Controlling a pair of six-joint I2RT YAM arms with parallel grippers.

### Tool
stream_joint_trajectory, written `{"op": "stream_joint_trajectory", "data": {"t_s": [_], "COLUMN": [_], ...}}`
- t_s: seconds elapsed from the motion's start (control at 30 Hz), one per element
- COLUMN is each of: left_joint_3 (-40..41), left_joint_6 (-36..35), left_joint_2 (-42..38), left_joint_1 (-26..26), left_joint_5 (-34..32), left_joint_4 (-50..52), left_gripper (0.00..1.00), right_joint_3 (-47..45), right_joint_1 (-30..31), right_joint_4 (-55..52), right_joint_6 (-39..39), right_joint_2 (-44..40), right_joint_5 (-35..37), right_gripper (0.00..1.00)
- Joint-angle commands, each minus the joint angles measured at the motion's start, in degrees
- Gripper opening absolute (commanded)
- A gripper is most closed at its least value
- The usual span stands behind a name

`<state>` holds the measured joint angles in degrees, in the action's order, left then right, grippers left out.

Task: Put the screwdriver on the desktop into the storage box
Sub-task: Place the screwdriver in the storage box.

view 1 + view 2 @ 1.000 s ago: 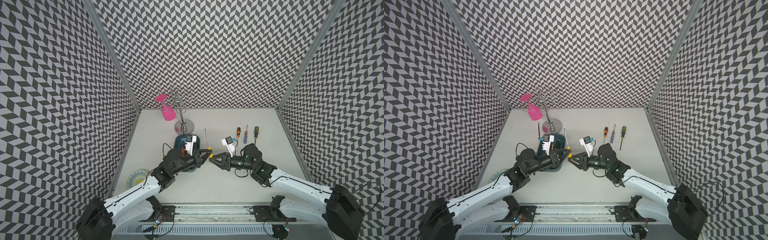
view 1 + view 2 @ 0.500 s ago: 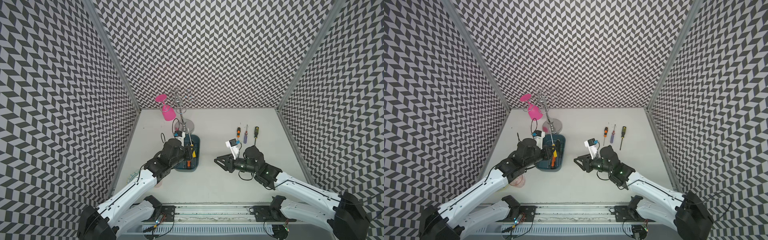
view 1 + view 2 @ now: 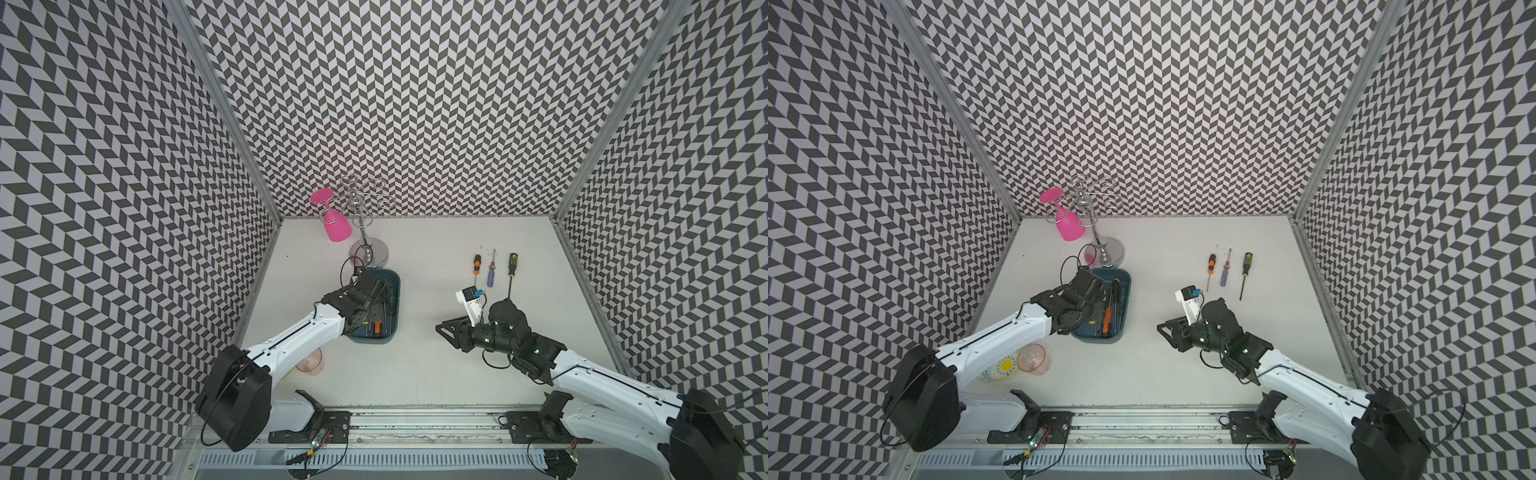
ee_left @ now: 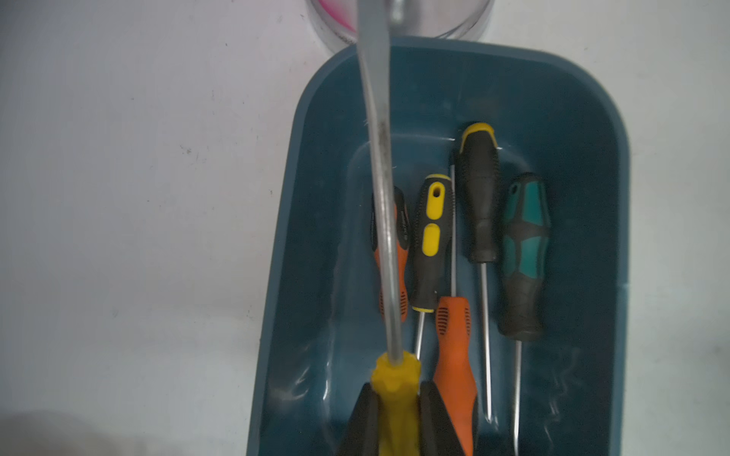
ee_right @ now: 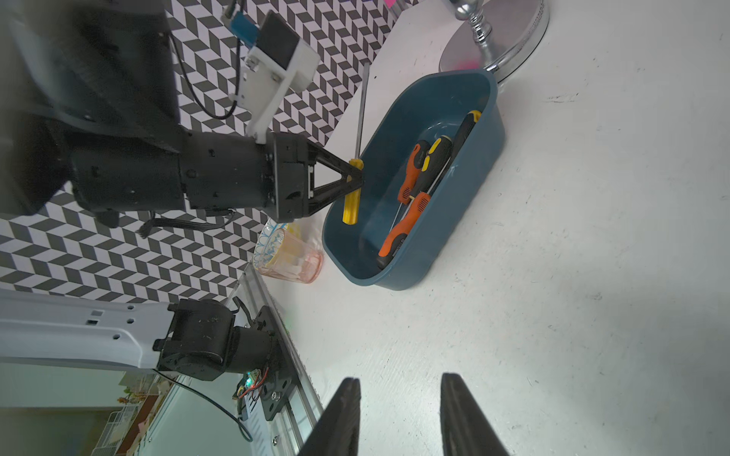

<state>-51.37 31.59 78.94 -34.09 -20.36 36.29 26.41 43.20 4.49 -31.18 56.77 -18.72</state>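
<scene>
My left gripper should stay closed on the yellow-handled screwdriver [image 4: 395,379] until it is lower. The screwdriver hangs tilted above the free part of the storage box's bottom, beside the orange screwdriver.
My left gripper [image 4: 397,389] is shut on a yellow-handled screwdriver [image 4: 395,379] and holds it above the near-left part of the storage box [image 4: 584,158], its long steel shaft pointing past the far rim. The right wrist view shows the same grip [image 5: 353,175] over the box [image 5: 454,225]. Several screwdrivers lie inside the box [image 3: 372,338]. Three more lie side by side on the desktop [image 3: 415,374] at the right: orange-and-black [image 3: 477,264], purple [image 3: 491,274], black-and-yellow [image 3: 512,266]. My right gripper [image 5: 399,381] hovers open and empty over bare desktop right of the box [image 3: 1096,337].
A chrome cup stand [image 3: 369,251] with a pink goblet [image 3: 336,227] hanging from it stands just behind the box. A pink glass tumbler [image 3: 1034,359] and a patterned plate [image 3: 998,369] sit near the front left. Patterned walls close three sides.
A second ago both grippers met at mid-table with the yellow screwdriver between them. The left arm has since carried it left over the box; the right gripper has drawn back, empty.
</scene>
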Motion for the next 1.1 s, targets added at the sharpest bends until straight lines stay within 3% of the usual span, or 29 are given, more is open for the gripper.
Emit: {"op": "stream_joint_trajectory", "data": {"t_s": [0.0,0.2,0.6,0.67,0.93,1.07], "left_joint_3": [-2.8,-4.3,-5.1,-5.1,-5.8,-6.4], "left_joint_6": [-0.6,-0.5,-0.7,-0.5,0.4,0.1], "left_joint_2": [3.6,8.9,15.5,15.8,15.5,13.6], "left_joint_1": [-0.1,-1.0,-2.1,-2.1,-2.9,-3.2], "left_joint_5": [-6.5,-11.3,-12.0,-12.1,-11.7,-10.5], "left_joint_4": [3.4,4.3,2.6,2.6,3.1,3.3], "left_gripper": [0.00,0.00,0.07,0.10,0.40,0.41], "right_joint_3": [-0.9,-2.6,-1.9,-1.9,-1.3,-0.7], "right_joint_1": [-0.4,-0.5,-0.7,-0.7,-0.7,-0.8], "right_joint_4": [0.4,1.2,1.0,1.0,0.3,-0.7], "right_joint_6": [0.6,-0.1,-0.2,-0.2,-0.2,-0.3], "right_joint_2": [-2.6,-5.0,-3.9,-4.0,-4.3,-4.8], "right_joint_5": [1.5,2.6,2.5,2.6,3.2,4.2], "right_gripper": [0.37,0.37,0.37,0.37,0.37,0.37]}}
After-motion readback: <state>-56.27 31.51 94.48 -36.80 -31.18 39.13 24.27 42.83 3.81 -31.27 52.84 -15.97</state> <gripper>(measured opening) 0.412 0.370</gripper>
